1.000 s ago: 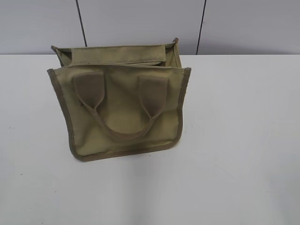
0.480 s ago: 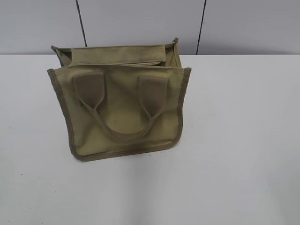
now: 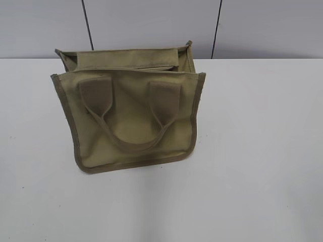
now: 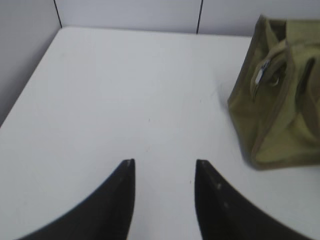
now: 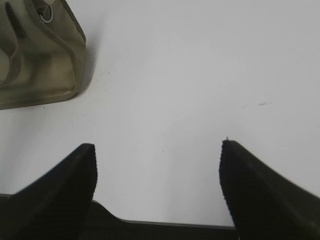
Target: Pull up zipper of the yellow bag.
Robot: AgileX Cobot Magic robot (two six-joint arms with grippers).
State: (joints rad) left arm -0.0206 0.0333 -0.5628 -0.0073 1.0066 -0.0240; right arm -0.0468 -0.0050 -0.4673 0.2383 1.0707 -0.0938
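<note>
I need to grab the yellow bag's zipper by its fabric end tab with my left gripper next, to hold the zipper tight for closing.
The yellow bag (image 3: 133, 118), an olive-khaki canvas tote with darker edge binding and two looped handles, stands on the white table (image 3: 252, 151) left of centre. The zipper (image 3: 164, 67) shows only as a thin line on the top panel behind the front face. Neither gripper is in the exterior view. In the left wrist view my left gripper (image 4: 164, 162) is open and empty over bare table, and the bag (image 4: 275, 120) stands apart to its upper right with a small silver metal piece (image 4: 261, 75) at its end. In the right wrist view my right gripper (image 5: 157, 145) is wide open and empty, and the bag (image 5: 40, 60) is far to its upper left.
Grey wall panels (image 3: 151, 25) close the table's far edge just behind the bag. The left wrist view shows the table's left edge (image 4: 30, 85) meeting a grey side wall. White tabletop spreads in front of and to the right of the bag.
</note>
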